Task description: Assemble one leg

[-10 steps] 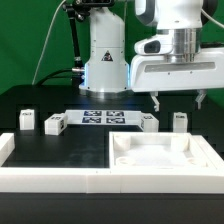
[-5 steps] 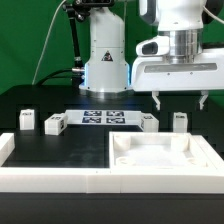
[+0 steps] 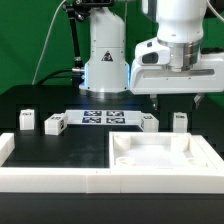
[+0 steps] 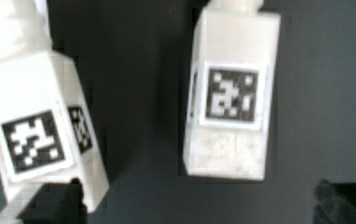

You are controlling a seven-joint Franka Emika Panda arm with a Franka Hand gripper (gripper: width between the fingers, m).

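Note:
My gripper is to pick up the leg by its tagged body (image 3: 180, 123) (image 4: 230, 105), so the leg's round end stays free to go into the panel's corner socket.
Four small white legs with black-and-white tags lie on the black table: two at the exterior view's left (image 3: 26, 120) (image 3: 55, 123) and two at its right (image 3: 149, 122) (image 3: 180, 120). My gripper (image 3: 178, 101) hangs open and empty above the right pair, with its hand tilted. In the wrist view, one leg (image 4: 237, 95) lies between and beyond my dark fingertips (image 4: 50, 205). A second leg (image 4: 42, 120) lies close beside one finger. The gripper (image 4: 200, 206) touches neither leg.
The marker board (image 3: 103, 118) lies on the table between the two pairs of legs. A large flat white panel with round corner sockets (image 3: 165, 152) sits in front, beside a white raised border (image 3: 50, 176). The robot base (image 3: 105, 55) stands behind.
The gripper's hand has tilted and shifted slightly over the right pair of legs. The jaws stay open, and the legs have not moved.

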